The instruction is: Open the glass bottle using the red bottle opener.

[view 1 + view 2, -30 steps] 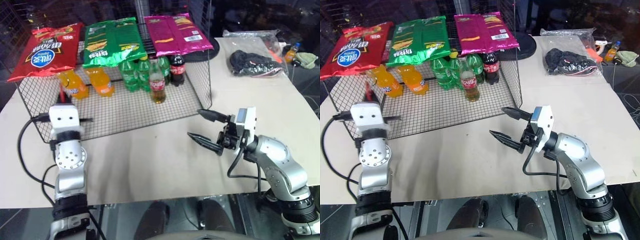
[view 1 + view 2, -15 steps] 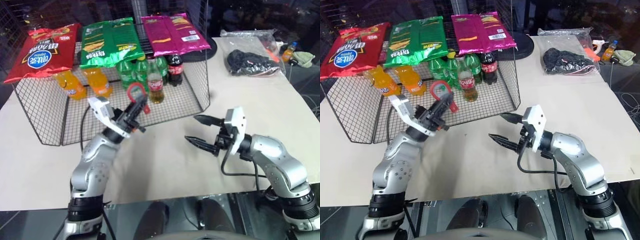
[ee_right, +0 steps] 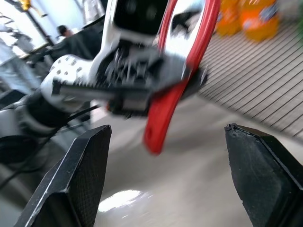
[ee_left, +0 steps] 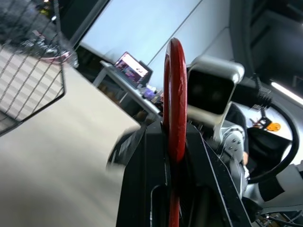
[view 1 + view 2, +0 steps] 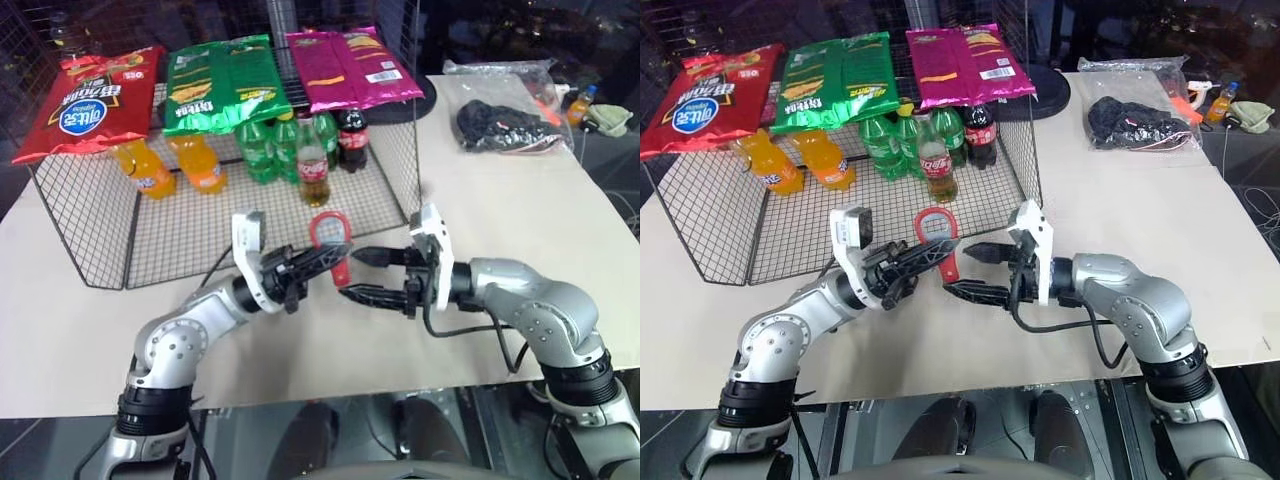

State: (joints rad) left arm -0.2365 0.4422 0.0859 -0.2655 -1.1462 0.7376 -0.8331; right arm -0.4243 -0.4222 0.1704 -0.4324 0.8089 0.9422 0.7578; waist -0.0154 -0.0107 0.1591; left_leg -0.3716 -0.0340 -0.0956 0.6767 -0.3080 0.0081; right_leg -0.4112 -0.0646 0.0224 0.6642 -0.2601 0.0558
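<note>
I need to reach the red bottle opener with my right gripper and grab its free handle end (image 5: 341,274) (image 3: 157,127), because the fingers of my left gripper already cover the opener's middle.
The glass bottle (image 5: 314,166), amber with a red label, stands upright inside the wire basket (image 5: 100,225), in front of the green bottles. My left gripper (image 5: 326,258) is shut on the red bottle opener (image 5: 329,232), holding it above the table in front of the basket with the ring head up and the handle hanging down. The opener is edge-on in the left wrist view (image 4: 174,104). My right gripper (image 5: 350,274) is open and points left. The opener's handle end (image 3: 154,135) lies between its two fingers (image 3: 75,175), apart from both.
Chip bags (image 5: 225,80) lie on top of the basket. Orange bottles (image 5: 170,165), green bottles (image 5: 265,148) and a dark cola bottle (image 5: 353,138) stand inside it. A black bag (image 5: 505,125) lies at the back right. The table's near edge runs just below both arms.
My left gripper has swung right to the middle with the opener and rolled it upright. My right gripper has moved left until its open fingers flank the handle.
</note>
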